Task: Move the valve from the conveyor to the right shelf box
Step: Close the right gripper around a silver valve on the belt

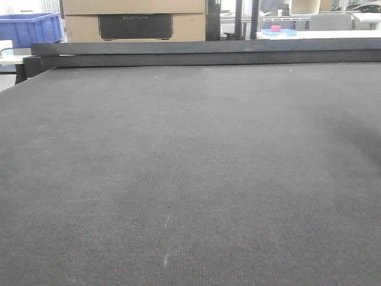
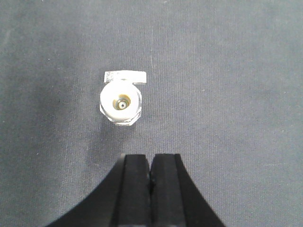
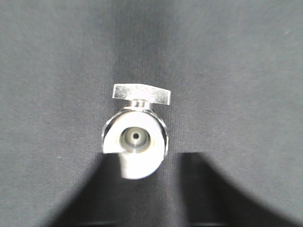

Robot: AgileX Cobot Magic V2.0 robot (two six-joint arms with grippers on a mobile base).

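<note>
The right gripper needs to move the valve from the conveyor to the shelf box, so next it needs to grab the valve by its round body (image 3: pixel 135 142) below the T-handle (image 3: pixel 141 93).
The conveyor (image 1: pixel 190 179) is a wide dark grey woven belt with a black rail (image 1: pixel 202 52) along its far edge. In the left wrist view a silver valve (image 2: pixel 120 101) with a flat T-handle lies on the belt. My left gripper (image 2: pixel 150 157) is shut and empty, just short of it. The right wrist view shows a valve (image 3: pixel 137 137) close up, port facing the camera. My right gripper (image 3: pixel 152 156) is open, its blurred dark fingers (image 3: pixel 111 189) straddling the valve's lower part; the left finger covers its lower-left edge. The right shelf box is out of view.
Beyond the rail stand a blue plastic crate (image 1: pixel 30 27) at the far left and stacked cardboard boxes (image 1: pixel 134 21). A table with a small red object (image 1: pixel 275 28) is at the back right. Neither arm shows in the front view.
</note>
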